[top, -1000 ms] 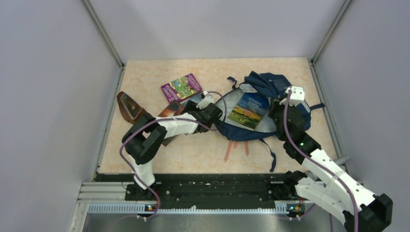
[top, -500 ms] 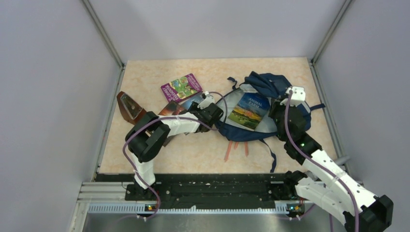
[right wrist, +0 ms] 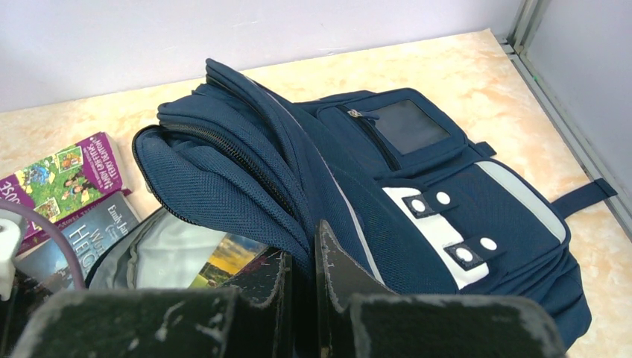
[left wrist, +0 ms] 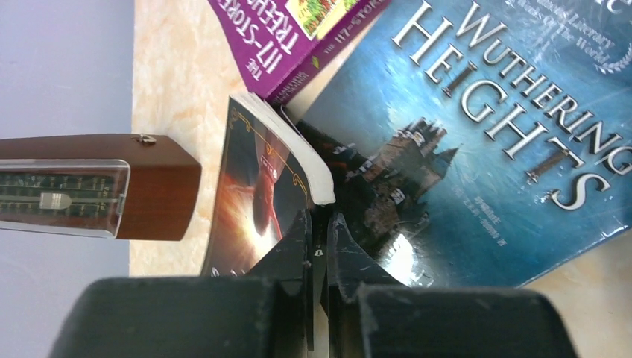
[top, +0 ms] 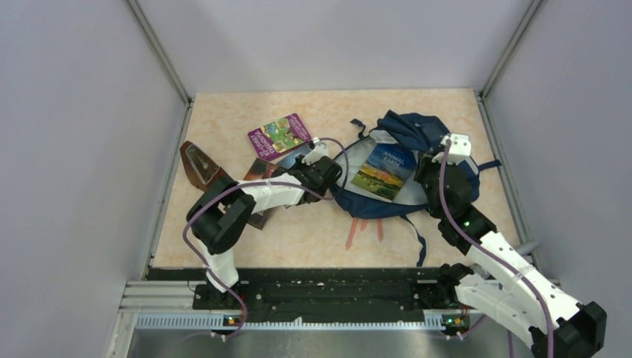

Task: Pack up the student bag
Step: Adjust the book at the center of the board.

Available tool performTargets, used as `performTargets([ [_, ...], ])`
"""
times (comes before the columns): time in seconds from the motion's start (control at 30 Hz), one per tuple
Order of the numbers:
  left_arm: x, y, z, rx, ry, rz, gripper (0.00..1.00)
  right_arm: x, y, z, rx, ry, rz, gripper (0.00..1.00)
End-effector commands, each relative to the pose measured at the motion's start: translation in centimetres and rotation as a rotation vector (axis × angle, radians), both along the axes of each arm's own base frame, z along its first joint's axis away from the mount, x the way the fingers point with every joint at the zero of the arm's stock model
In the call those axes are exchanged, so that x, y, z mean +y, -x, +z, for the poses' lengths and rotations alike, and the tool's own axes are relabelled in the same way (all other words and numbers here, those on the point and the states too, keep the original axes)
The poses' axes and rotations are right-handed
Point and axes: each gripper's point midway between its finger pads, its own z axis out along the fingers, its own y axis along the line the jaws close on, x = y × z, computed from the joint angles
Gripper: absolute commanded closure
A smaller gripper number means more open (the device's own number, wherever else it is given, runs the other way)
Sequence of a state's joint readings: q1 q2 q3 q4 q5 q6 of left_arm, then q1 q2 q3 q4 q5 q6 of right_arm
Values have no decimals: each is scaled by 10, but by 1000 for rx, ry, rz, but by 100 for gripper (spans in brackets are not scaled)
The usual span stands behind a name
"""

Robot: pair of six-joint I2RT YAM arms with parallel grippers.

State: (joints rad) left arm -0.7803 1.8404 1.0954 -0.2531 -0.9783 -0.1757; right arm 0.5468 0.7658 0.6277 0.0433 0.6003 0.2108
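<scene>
The tilted red-orange book would fall toward the metronome side if my left gripper opened now. I should move that gripper about 7 cm to the left and about 2 cm back toward my base first, then let go of the book.
The student bag (top: pixel 417 130), navy with a white front patch (right wrist: pixel 447 194), lies open at the back right with a landscape-cover book (top: pixel 384 170) inside. My right gripper (right wrist: pixel 302 246) is shut on the bag's upper flap and holds it up. My left gripper (left wrist: pixel 319 224) is shut, its tips at the near corner of a book with a red-orange cover (left wrist: pixel 253 194). That book leans against a blue "Wuthering Heights" book (left wrist: pixel 484 149). Whether the jaws pinch its cover is unclear. In the top view the left gripper (top: pixel 309 168) sits just left of the bag's opening.
A purple book (top: pixel 279 134) lies behind the blue one. A brown wooden metronome (top: pixel 200 165) lies at the far left near the wall. Thin orange sticks (top: pixel 364 227) lie in front of the bag beside its dark straps (top: pixel 417 239).
My left gripper has gone from wide open to shut at the red-orange book's corner and shifted slightly left. The right arm and the bag have not moved.
</scene>
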Motion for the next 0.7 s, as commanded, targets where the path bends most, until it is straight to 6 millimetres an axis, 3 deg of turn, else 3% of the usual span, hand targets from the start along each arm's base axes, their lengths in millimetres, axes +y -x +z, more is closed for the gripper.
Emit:
performTargets([
  [0.0,-2,-9,41,-135,97,24,100,-6,3,63,-194,-137,-21,100],
  [0.13,-10,-5,65,-173,180,-14,100,-6,4,64,-195,-135,-23,100],
  [0.33,-33,12,126,-219,376,-134,100,-6,3,63,-195,-135,-23,100],
  [0.67,-97,53,200,-195,805,-504,100,-5,2,64,-192,-132,-22,100],
])
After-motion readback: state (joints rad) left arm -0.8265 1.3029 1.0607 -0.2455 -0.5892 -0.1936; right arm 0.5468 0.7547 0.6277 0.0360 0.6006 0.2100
